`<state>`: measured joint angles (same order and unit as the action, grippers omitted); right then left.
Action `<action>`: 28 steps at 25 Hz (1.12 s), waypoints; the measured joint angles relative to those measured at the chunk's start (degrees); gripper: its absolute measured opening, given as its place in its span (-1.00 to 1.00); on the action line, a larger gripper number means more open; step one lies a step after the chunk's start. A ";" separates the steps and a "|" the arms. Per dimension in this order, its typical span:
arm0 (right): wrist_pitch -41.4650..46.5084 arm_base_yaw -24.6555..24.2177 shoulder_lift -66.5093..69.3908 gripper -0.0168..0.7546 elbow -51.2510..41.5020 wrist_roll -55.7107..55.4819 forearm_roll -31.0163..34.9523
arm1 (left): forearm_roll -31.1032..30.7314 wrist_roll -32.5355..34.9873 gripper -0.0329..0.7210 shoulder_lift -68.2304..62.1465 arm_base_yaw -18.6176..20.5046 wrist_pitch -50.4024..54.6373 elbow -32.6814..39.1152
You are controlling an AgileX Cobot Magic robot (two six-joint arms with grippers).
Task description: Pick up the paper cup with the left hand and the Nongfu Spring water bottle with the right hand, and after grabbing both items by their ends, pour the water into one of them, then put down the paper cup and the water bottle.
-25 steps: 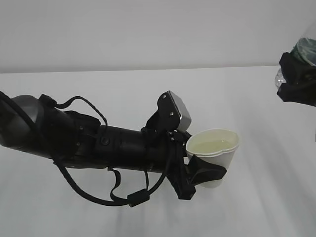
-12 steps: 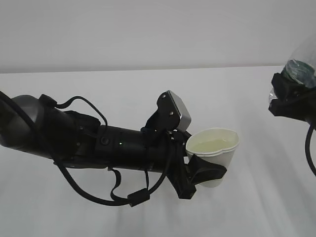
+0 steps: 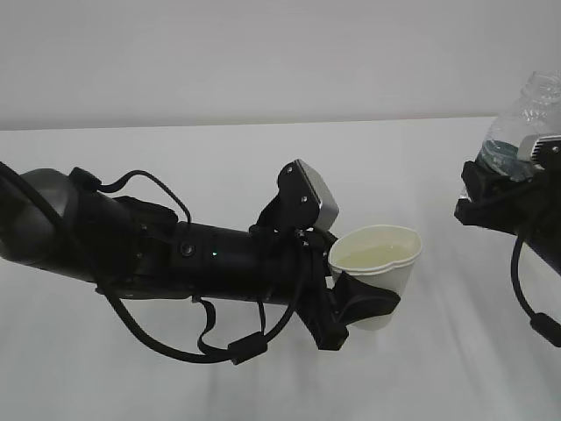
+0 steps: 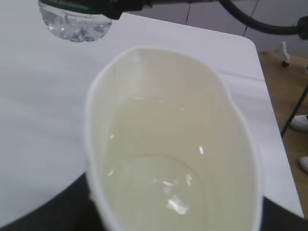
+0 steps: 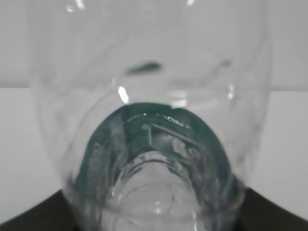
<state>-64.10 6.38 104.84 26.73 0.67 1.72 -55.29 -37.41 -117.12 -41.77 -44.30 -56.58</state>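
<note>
My right gripper is holding the bottle's lower end above the white tabletop and should lower it about 8 cm first; it's too early to release.
The white paper cup [image 3: 392, 263] hangs above the table, squeezed oval between the black fingers [image 3: 361, 303] of my left gripper [image 3: 370, 296], which is shut on it. Clear water [image 3: 372, 256] lies in its cream inside; in the left wrist view the cup [image 4: 173, 120] fills the frame with water [image 4: 159, 192] at its bottom. At the right edge my right gripper [image 3: 500, 197] is shut on the Cestbon water bottle [image 3: 524, 123], which stands nearly upright, apart from the cup. The right wrist view looks along the clear bottle [image 5: 149, 72] with its green label [image 5: 96, 163].
A white table [image 3: 263, 386] runs back to a pale wall. The left wrist view shows the bottle's base [image 4: 74, 24] above the cup, the table's right edge [image 4: 269, 120], and wooden floor [image 4: 288, 86] beyond it.
The right gripper has moved left and down into view, and the bottle has turned more upright. The left arm and cup have stayed put.
</note>
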 joint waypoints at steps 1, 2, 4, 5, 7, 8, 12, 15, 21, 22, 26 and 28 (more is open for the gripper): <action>0.00 0.00 0.92 0.04 0.69 0.00 0.00 | 0.02 0.00 0.11 0.00 0.00 0.69 0.00; 0.00 0.00 1.70 0.04 1.27 0.00 0.00 | 0.13 0.00 0.11 0.00 0.00 1.50 0.00; 0.00 0.00 3.52 0.04 2.61 0.00 0.00 | 0.15 0.00 0.11 0.00 0.00 2.14 0.00; 0.00 0.00 4.43 0.04 3.27 0.00 0.00 | 0.15 0.00 0.11 0.00 0.00 2.14 0.00; 0.00 0.00 6.07 0.04 4.41 0.00 0.00 | 0.15 0.00 0.11 0.00 0.00 2.14 0.00; 0.00 0.00 6.94 0.04 5.01 0.00 0.00 | 0.15 0.00 0.11 0.00 0.00 2.14 0.00; 0.00 0.00 9.96 0.04 7.61 0.00 0.00 | 0.25 0.00 0.11 0.00 0.00 2.25 0.00; 0.00 0.00 12.15 0.04 9.41 0.00 0.00 | 0.25 0.00 0.11 0.00 0.00 2.25 0.00; 0.00 0.00 15.18 0.04 12.54 0.00 0.03 | 0.25 0.00 0.11 0.00 0.00 3.57 0.00; 0.00 0.00 15.59 0.04 12.94 0.00 0.03 | 0.25 0.00 0.11 0.00 0.00 3.57 0.00; 0.00 0.00 16.88 0.04 14.55 0.00 0.03 | 0.25 0.00 0.11 0.00 0.00 3.57 0.00; 0.00 0.00 17.50 0.04 15.54 0.00 0.03 | 0.25 0.00 0.11 0.00 0.00 3.57 0.00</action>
<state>-64.10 6.38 122.34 42.27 0.67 1.75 -55.04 -37.41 -117.12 -41.77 -40.73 -56.58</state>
